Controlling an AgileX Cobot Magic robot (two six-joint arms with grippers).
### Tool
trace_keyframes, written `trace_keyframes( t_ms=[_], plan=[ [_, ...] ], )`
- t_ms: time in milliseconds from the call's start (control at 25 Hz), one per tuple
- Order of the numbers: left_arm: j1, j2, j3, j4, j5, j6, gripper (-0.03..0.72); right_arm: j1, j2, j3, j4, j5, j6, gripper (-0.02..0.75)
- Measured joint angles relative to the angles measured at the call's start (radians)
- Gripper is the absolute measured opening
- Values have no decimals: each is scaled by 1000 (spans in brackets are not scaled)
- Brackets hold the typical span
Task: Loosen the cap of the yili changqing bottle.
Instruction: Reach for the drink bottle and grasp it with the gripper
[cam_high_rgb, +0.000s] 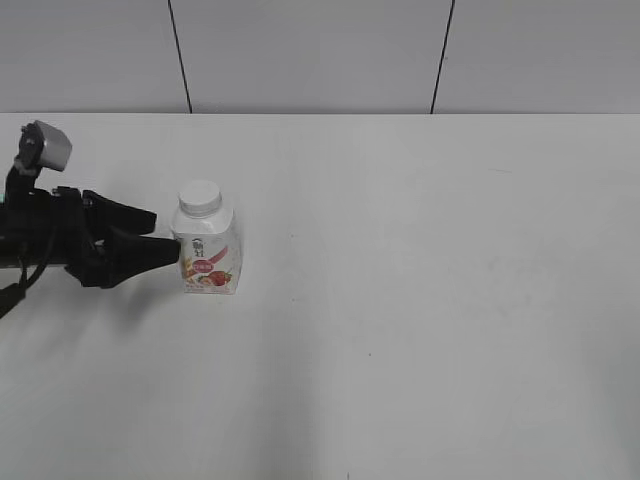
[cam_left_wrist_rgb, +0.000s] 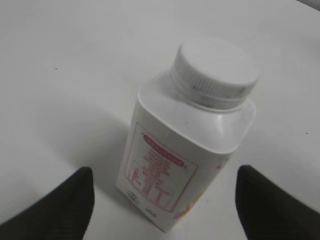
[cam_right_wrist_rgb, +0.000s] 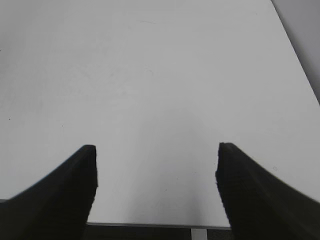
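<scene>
The bottle needs to stay steady for loosening the cap. My left gripper should next grab the bottle by its body (cam_high_rgb: 208, 258) (cam_left_wrist_rgb: 167, 165).
The yili changqing bottle (cam_high_rgb: 208, 252) stands upright on the white table, left of centre, a small squat white bottle with a red-pink fruit label. Its ribbed white cap (cam_high_rgb: 200, 197) sits on the neck. In the left wrist view the bottle (cam_left_wrist_rgb: 185, 165) and cap (cam_left_wrist_rgb: 215, 72) fill the middle. My left gripper (cam_high_rgb: 165, 235) is open, its black fingers just left of the bottle body; in the left wrist view (cam_left_wrist_rgb: 162, 192) the fingers flank the bottle's base without touching it. My right gripper (cam_right_wrist_rgb: 155, 167) is open and empty over bare table; it does not show in the exterior view.
The white table (cam_high_rgb: 430, 300) stretches to the right of the bottle. A grey panelled wall (cam_high_rgb: 320, 55) stands behind its far edge. The right wrist view shows the table's near edge (cam_right_wrist_rgb: 150, 225) just below the fingers.
</scene>
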Motion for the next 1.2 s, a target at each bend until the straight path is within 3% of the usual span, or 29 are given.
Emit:
trace_keyframes(
  t_ms=[360, 1200],
  plan=[
    [-22, 64, -80, 80, -61, -2, 526, 0, 0, 0, 0, 0, 0, 586],
    [-24, 64, -81, 44, -28, 70, 501, 0, 0, 0, 0, 0, 0, 586]
  ],
)
